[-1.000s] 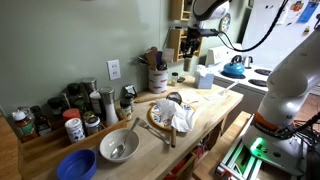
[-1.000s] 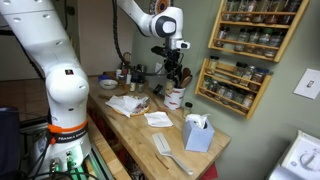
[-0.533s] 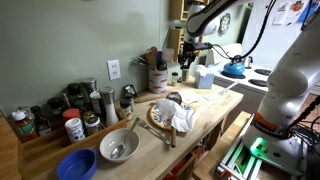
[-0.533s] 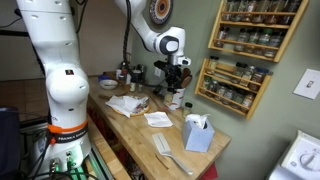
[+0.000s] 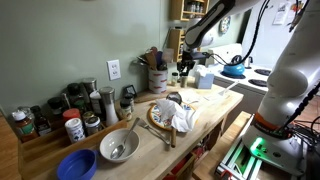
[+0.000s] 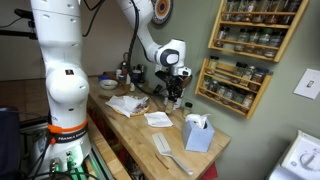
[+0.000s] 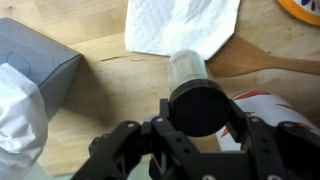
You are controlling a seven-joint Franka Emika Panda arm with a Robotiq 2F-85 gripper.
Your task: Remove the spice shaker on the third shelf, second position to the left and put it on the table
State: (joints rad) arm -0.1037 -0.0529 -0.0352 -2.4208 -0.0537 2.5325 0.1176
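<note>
My gripper should keep holding the small clear spice shaker and first move about 7 cm outward and about 5 cm down until it reaches the table, since the shaker hangs above the table and would drop if I opened now.
My gripper [image 7: 198, 112] is shut on a small clear spice shaker [image 7: 192, 80] with a black cap, held upright just above the light-wood table [image 7: 110, 95]. In both exterior views the gripper [image 5: 184, 68] [image 6: 173, 92] hangs low over the countertop [image 6: 140, 130], beside a red-and-white utensil crock [image 5: 158, 80]. The wall spice rack [image 6: 236, 85] with its tiers of dark-capped jars hangs to the side of the gripper, apart from it.
A white paper napkin [image 7: 180, 25] lies just beyond the shaker. A grey tissue box [image 7: 35, 55] [image 6: 198, 133] stands to one side. A wooden spoon [image 7: 265, 65], a plate with cloth [image 5: 172, 115], bowls [image 5: 118, 147] and jars [image 5: 72, 125] crowd the counter.
The gripper has come down and away from the spice rack toward the countertop, carrying the shaker with it.
</note>
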